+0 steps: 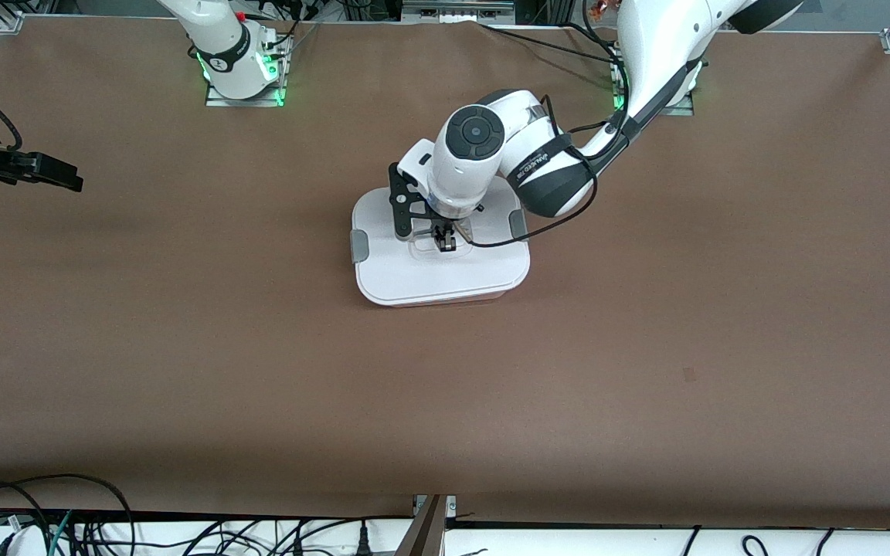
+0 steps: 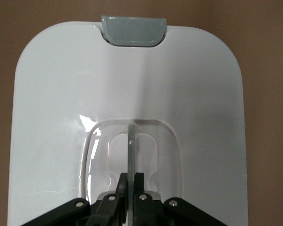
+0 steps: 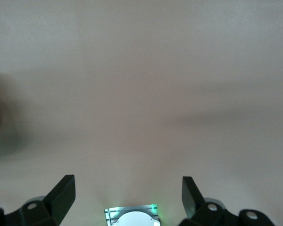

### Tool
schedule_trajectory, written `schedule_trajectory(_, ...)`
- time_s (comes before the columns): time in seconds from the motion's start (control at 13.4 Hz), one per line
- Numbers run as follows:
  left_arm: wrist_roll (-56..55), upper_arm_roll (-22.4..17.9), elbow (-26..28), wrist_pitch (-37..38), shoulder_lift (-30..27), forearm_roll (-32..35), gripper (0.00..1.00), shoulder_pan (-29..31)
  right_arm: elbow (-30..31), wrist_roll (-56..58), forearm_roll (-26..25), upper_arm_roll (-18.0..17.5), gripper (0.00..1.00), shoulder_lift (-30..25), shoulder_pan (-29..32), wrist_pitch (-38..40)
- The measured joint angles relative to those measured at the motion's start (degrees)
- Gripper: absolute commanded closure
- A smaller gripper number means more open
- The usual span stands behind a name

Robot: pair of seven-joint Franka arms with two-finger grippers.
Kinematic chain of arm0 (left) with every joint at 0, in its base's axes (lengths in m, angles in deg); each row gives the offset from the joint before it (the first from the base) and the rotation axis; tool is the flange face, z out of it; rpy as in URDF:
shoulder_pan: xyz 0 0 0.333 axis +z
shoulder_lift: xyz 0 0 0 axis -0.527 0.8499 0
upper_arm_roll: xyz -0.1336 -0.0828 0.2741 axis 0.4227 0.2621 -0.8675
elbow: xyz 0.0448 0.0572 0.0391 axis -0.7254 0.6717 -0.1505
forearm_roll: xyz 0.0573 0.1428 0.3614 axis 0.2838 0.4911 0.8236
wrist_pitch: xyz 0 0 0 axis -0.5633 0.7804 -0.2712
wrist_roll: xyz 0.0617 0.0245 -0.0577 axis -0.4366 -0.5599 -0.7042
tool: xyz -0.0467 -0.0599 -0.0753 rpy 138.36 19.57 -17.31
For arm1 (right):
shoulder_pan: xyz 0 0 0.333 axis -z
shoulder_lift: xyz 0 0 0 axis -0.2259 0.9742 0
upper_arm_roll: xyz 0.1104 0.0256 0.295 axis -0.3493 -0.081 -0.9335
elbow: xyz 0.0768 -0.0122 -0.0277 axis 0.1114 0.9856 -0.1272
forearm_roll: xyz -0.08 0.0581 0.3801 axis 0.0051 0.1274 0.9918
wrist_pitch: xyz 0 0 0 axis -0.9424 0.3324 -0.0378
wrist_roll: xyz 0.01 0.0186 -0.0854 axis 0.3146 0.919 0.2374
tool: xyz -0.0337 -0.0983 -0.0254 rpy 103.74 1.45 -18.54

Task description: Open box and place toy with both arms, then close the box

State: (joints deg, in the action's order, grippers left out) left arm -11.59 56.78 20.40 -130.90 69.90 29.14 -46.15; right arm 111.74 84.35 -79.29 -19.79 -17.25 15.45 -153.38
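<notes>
The white lid lies flat on the box in the front view and would stay there, so my left gripper releases the lid next.
The box [image 1: 484, 296] stands in the middle of the table with its flat white lid [image 1: 445, 270] on it, a grey clip [image 1: 358, 245] at each short side. My left gripper [image 1: 445, 241] is down on the lid and shut on the thin upright bar of the clear recessed handle [image 2: 131, 141]. In the left wrist view the lid [image 2: 61, 117] fills the picture, with one grey clip [image 2: 133, 31] at its edge. My right gripper [image 1: 66, 177] hangs open and holds nothing over bare table at the right arm's end [image 3: 128, 181]. The toy is out of view.
The brown table top [image 1: 646, 347] stretches out all round the box. The right arm's base [image 1: 240, 66] and the left arm's base [image 1: 677, 100] stand along the table's edge farthest from the front camera. Cables [image 1: 66, 517] lie below the nearest edge.
</notes>
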Motion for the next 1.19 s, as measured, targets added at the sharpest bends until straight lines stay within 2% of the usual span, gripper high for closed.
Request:
schedule_trajectory(1.12,3.4,0.1,0.0,1.8,-0.5,0.0,1.0,0.0,0.0,0.0,0.0,0.0,0.0,0.0,0.0,-0.1)
schedule_trajectory(1.19,3.5,0.1,0.1,1.8,-0.5,0.0,0.95,0.0,0.0,0.0,0.0,0.0,0.0,0.0,0.0,-0.1)
